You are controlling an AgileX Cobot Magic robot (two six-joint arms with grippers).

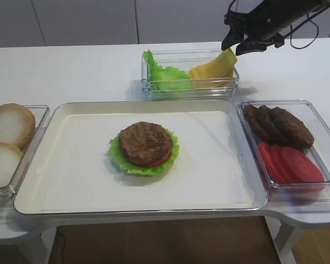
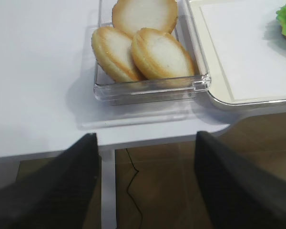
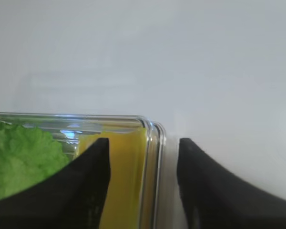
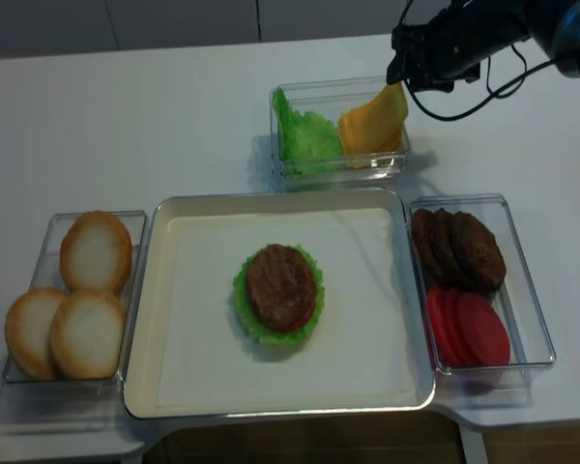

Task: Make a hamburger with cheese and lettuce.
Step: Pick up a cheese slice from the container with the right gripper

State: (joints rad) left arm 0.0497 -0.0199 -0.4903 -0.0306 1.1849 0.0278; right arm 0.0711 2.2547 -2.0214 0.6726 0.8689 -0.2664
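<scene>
I need to top the brown patty next, so I should grab the yellow cheese slice by its raised edge with my right gripper.
The hamburger sits in the middle of the cream tray: brown patty on top, a red tomato edge, a frilly lettuce rim. It also shows in the realsense view. A pile of yellow cheese slices leans in the back clear container; no single slice lies apart from it. My right gripper hangs open just above the pile's raised right end. In the right wrist view one finger is over the cheese and the other is outside the container wall. My left gripper is open and empty, off the table's front edge.
Lettuce leaves share the back container with the cheese. A right container holds loose patties and tomato slices. A left container holds three bun halves.
</scene>
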